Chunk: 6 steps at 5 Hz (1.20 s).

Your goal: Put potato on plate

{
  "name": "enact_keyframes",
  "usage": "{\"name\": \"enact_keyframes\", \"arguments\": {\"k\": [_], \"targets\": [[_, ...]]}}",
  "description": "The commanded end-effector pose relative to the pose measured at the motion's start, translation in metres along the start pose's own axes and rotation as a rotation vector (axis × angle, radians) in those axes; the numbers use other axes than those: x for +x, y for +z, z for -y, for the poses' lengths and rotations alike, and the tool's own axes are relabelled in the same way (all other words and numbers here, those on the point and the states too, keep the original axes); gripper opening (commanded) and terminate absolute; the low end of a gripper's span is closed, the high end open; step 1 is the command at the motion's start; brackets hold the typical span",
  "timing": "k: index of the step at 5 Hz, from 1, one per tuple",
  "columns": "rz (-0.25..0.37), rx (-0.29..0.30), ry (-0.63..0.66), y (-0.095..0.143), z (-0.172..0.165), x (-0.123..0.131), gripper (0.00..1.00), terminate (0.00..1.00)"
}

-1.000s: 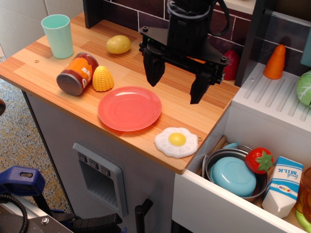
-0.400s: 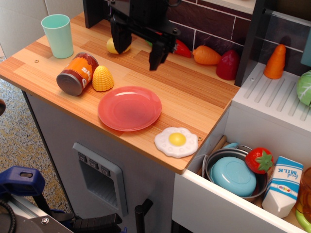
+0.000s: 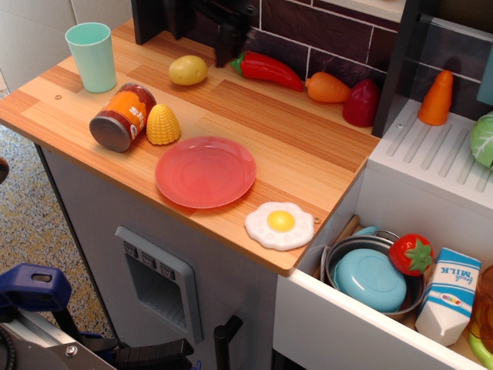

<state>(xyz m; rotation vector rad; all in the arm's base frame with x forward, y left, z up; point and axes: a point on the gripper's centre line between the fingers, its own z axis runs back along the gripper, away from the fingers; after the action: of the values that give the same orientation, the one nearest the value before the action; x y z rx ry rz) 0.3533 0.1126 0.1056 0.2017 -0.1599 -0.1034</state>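
My gripper grabs the potato's rounded sides next, to put the potato (image 3: 188,70) on the coral-red plate (image 3: 206,171).
The yellowish-tan potato (image 3: 188,70) lies on the wooden counter near the back left. The coral-red plate (image 3: 206,171) lies flat and bare near the counter's front edge, well in front of the potato. My black gripper (image 3: 201,40) hangs at the top of the view, just behind and above the potato. Its two fingers (image 3: 224,48) are spread apart with nothing between them, and its upper part is cut off by the frame edge.
An orange can (image 3: 122,117) on its side and a yellow corn piece (image 3: 162,125) lie left of the plate. A mint cup (image 3: 91,55) stands at the far left. A fried egg (image 3: 280,225), a red pepper (image 3: 266,69) and a carrot (image 3: 327,87) also lie on the counter. An open drawer at the right holds a blue dish (image 3: 370,280).
The gripper has moved from over the counter's middle right to the back left, getting lower as it went, and now sits behind the potato. The objects have not moved.
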Motion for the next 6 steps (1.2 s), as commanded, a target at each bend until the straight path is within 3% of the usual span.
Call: {"name": "enact_keyframes", "arguments": {"k": [1,3,6], "targets": [[0.119,0.042,-0.032,0.003,-0.035,0.027,1.0,0.0],[0.157,-0.018,-0.088,-0.03,-0.064,0.044,1.0,0.0],[0.168,-0.065,-0.075,-0.063,-0.066,0.033,1.0,0.0]]}}
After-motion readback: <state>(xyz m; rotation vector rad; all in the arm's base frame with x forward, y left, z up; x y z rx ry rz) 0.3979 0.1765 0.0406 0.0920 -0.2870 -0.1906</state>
